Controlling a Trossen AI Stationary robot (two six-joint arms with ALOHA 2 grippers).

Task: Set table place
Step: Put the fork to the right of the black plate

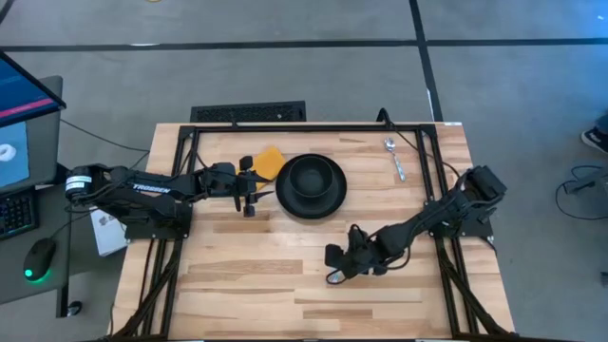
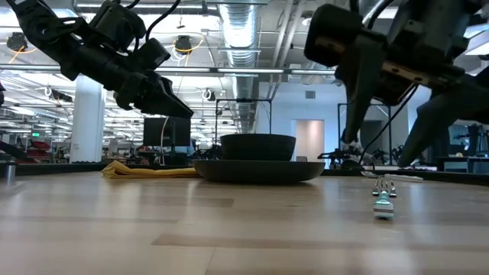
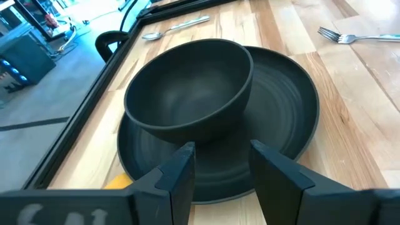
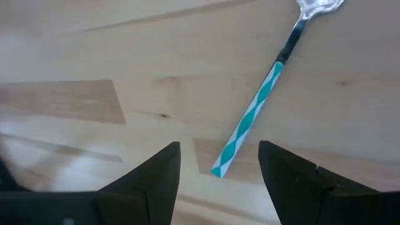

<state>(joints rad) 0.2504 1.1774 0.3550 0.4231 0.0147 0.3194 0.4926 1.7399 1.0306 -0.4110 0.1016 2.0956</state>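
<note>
I will set the fork beside the round black plate, so I will grab the fork's teal-and-white striped handle with my right gripper next.
A black bowl sits in a round black plate at the table's far middle. The yellow-orange cloth lies on the table beside the plate's far left rim. A silvery spoon lies at the far right. A fork with a teal-and-white striped handle lies on the table near the middle. My left gripper is open and hangs over the plate's left rim, clear of it. My right gripper is open above the fork's handle end, with one finger on each side.
The table's black frame runs along its edges, and arm cables lie along both sides. A monitor, a keyboard and a mouse stand off the table to the left. Bare planks stretch across the near half of the table.
</note>
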